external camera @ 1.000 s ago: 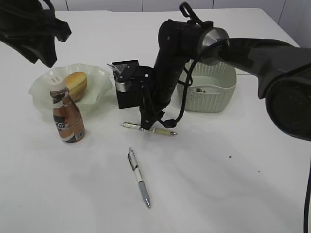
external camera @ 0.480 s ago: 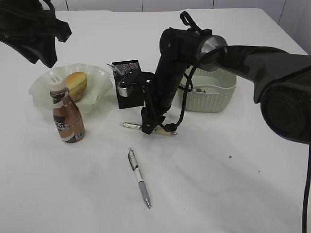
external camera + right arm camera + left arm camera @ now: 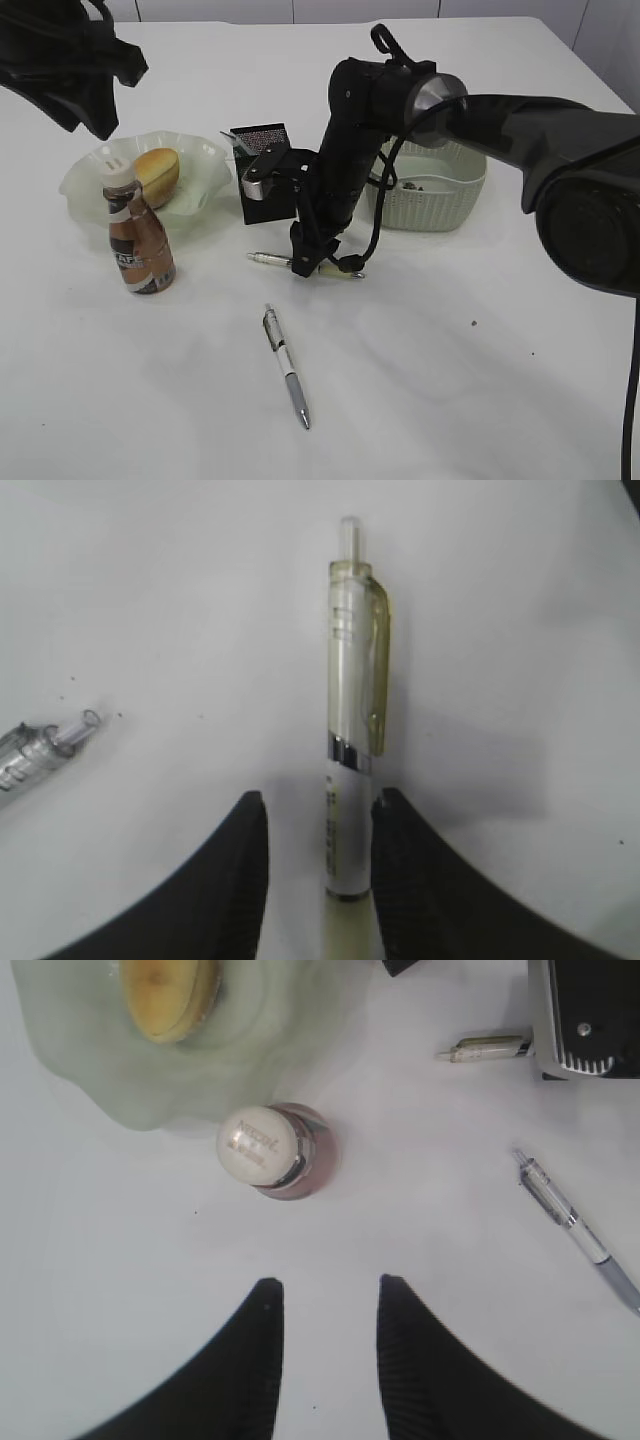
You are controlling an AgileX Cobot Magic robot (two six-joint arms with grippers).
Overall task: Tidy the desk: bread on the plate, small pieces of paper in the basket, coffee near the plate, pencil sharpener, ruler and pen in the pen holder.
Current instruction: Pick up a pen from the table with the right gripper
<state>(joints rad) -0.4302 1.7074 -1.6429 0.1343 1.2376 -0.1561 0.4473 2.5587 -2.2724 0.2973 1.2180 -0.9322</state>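
Note:
I will stand the yellowish pen in the pen holder, so next I will pick it up with my right gripper by its body by the printed label (image 3: 348, 830).
The bread (image 3: 157, 172) lies in the green glass plate (image 3: 85, 185), and the coffee (image 3: 138, 240) stands upright just in front of it. My right gripper (image 3: 312, 262) is down at the desk, open, its jaws straddling a pen (image 3: 350, 720) with a yellowish clip; a gap shows on the left side. A second pen (image 3: 286, 366) lies nearer the front. The black pen holder (image 3: 262, 150) stands behind the right arm, partly hidden. My left gripper (image 3: 325, 1295) hangs open and empty above the desk by the coffee (image 3: 265, 1145). I cannot make out the ruler or the pencil sharpener.
The sage-green basket (image 3: 440, 195) stands right of the pen holder with a few small dark bits inside. The right arm's cable loops down beside the straddled pen. A dark speck (image 3: 473, 323) lies on the desk at the right.
The right gripper has come down a little over the yellowish-clip pen and then held still. The left arm, both pens and the bottle have not moved.

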